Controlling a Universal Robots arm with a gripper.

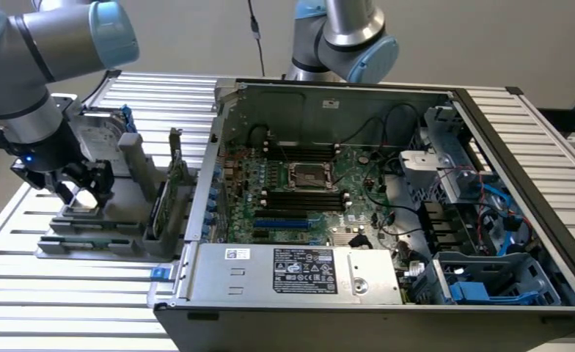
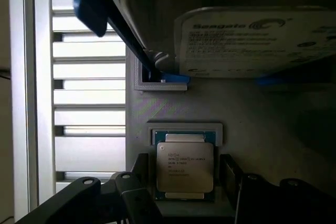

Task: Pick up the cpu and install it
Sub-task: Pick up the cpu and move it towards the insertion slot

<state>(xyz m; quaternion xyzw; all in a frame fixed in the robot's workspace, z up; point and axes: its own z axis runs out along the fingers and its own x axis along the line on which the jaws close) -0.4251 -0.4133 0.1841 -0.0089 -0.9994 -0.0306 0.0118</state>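
The gripper grips the cpu by its open side edges next, since the holder's raised edge wraps the end of the cpu (image 2: 185, 167) near the hard drive.
The cpu (image 2: 185, 167), a small square chip with a dull silver top and printed lettering, lies flat in a recess of the grey holder (image 2: 273, 119). My gripper (image 2: 185, 184) hangs low over it, open, with one dark finger (image 2: 140, 177) on each side of the chip and a gap to each. In the exterior view the gripper (image 1: 80, 192) stands over the grey holder (image 1: 121, 224) at the exterior view's left, outside the computer case. The dark square socket (image 1: 307, 176) with its metal frame sits in the middle of the motherboard.
An upright silver hard drive (image 2: 252, 40) with a blue bracket stands in the holder just behind the chip, also seen as the hard drive (image 1: 102, 143). Upright cards (image 1: 175, 183) stand in the holder, on its side near the open case (image 1: 219, 147). A slatted metal table (image 1: 62, 308) carries everything.
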